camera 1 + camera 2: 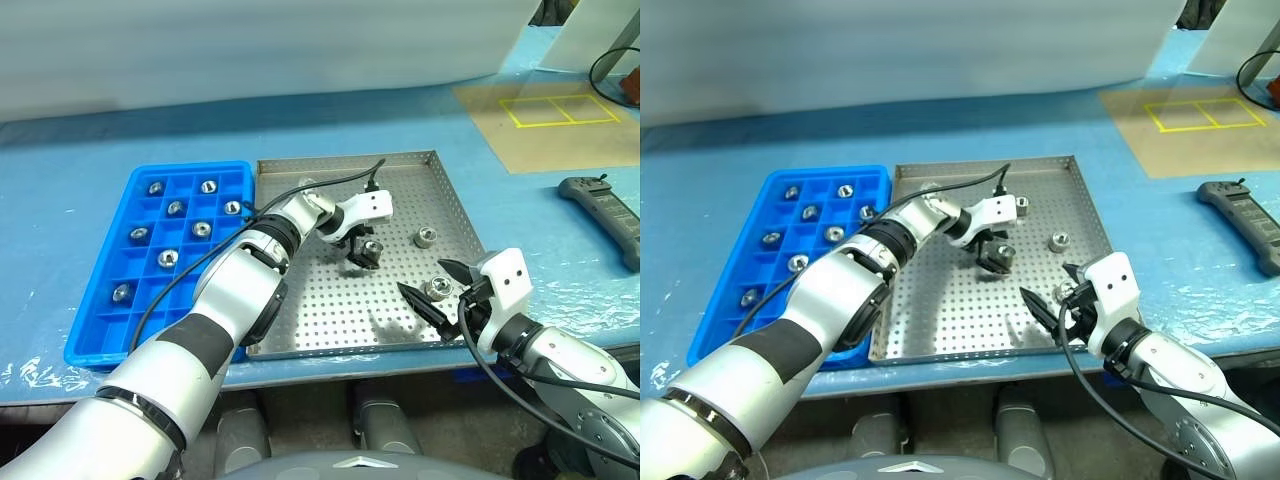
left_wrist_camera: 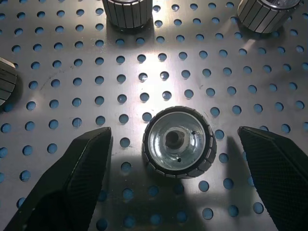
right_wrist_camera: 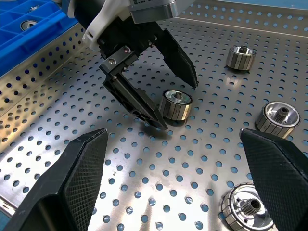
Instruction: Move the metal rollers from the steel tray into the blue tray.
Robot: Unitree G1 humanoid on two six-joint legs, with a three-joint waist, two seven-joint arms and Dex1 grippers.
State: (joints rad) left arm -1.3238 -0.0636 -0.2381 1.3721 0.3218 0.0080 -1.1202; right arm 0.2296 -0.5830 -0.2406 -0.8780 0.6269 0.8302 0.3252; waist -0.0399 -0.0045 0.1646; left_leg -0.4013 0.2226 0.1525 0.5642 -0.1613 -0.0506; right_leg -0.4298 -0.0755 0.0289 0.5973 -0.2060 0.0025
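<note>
My left gripper's fingers reach down on both sides of the upright roller (image 1: 371,251) (image 2: 179,142) above the steel tray's perforated bottom, so it is time to close now.
The steel tray (image 1: 330,312) lies in the middle of the table, the blue tray (image 1: 98,332) against its left side. Several metal rollers (image 1: 200,229) sit in the blue tray's compartments. My left gripper (image 1: 362,252) hangs low over the steel tray, open, its fingers either side of an upright roller (image 2: 179,142) without touching it; the right wrist view shows the same roller (image 3: 175,107). My right gripper (image 1: 421,277) is open above the tray's front right corner, with a roller (image 1: 437,289) beneath it. Another roller (image 1: 425,237) lies further back.
A black handheld controller (image 1: 605,210) lies on the blue table cover at the right. A brown mat with a yellow taped square (image 1: 555,108) is at the back right. A black cable (image 1: 330,182) runs along my left arm.
</note>
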